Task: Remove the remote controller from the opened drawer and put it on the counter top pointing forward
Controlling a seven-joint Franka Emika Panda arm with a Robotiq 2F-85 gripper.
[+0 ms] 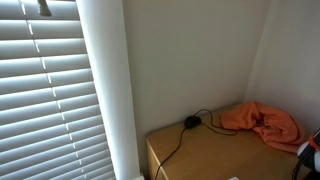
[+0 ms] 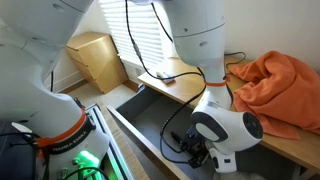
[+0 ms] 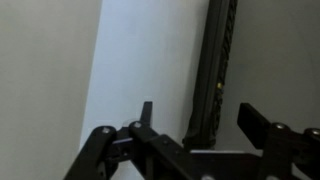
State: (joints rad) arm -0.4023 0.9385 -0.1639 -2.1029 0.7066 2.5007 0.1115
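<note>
I would leave the remote controller point(image 3: 216, 70) lying in the drawer if I lifted my gripper now, because my open fingers have gaps on both sides of it.
The remote controller point(image 3: 216, 70) is a slim dark bar lying lengthwise on the pale floor of the opened drawer point(image 2: 148, 122). In the wrist view my gripper point(image 3: 200, 120) is open, with one finger on each side of the remote's near end and gaps on both sides. In an exterior view the gripper point(image 2: 197, 150) reaches down into the drawer and hides the remote. The tan counter top shows in both exterior views point(image 1: 205, 155) point(image 2: 186, 88). It runs behind the drawer.
An orange cloth point(image 1: 262, 122) point(image 2: 278, 88) lies crumpled on the counter. A small black plug with a thin cable point(image 1: 190, 122) lies by the wall. The arm's white body point(image 2: 225, 122) hangs over the drawer. Window blinds point(image 1: 45, 95) and a small wooden cabinet point(image 2: 97, 58) stand nearby.
</note>
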